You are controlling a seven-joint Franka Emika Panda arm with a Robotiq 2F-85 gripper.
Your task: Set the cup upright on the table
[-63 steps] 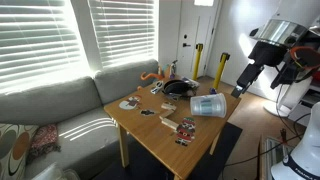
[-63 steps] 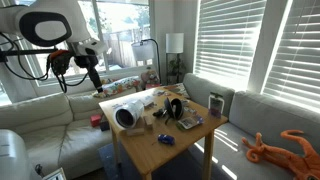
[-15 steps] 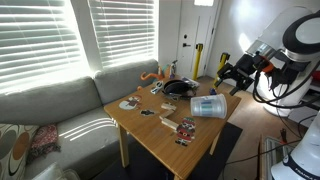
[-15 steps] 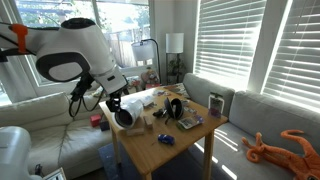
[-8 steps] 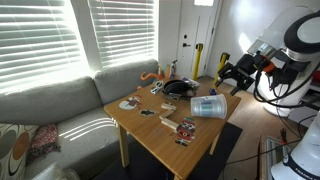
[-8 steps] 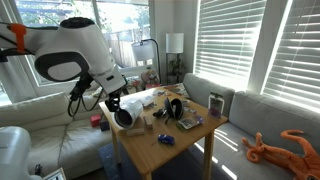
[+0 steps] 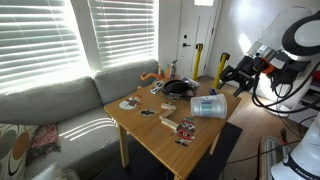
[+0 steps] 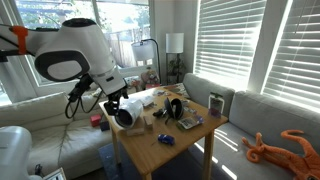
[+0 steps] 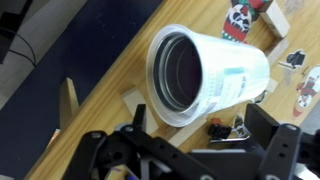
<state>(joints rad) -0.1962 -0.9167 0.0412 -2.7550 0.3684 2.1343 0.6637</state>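
Observation:
My gripper needs to grab the cup [image 7: 209,105] next by the side at its open rim. Its base then stays free, so I can set it upright on the table.
The cup [image 7: 209,105] is a pale blue-white translucent tumbler lying on its side near the edge of the light wooden table [image 7: 155,140]. It also shows in an exterior view [image 8: 126,114] and fills the wrist view [image 9: 205,72], with its open rim facing the camera. My gripper [image 7: 231,79] is open and empty, just off the table edge in front of the cup's rim [image 8: 113,104]. In the wrist view its dark fingers [image 9: 190,140] spread wide below the rim, not touching it.
A dark round dish [image 7: 178,87], cards, a small figure card [image 9: 236,17] and a black clip [image 9: 222,130] lie on the table. A grey sofa [image 7: 50,110] stands beside it. An orange toy [image 8: 272,148] lies on the sofa.
Over four seconds the arm moved across and slightly down to the table edge by the cup. In the last second the arm has shifted a little near the cup, and nothing on the table has visibly moved.

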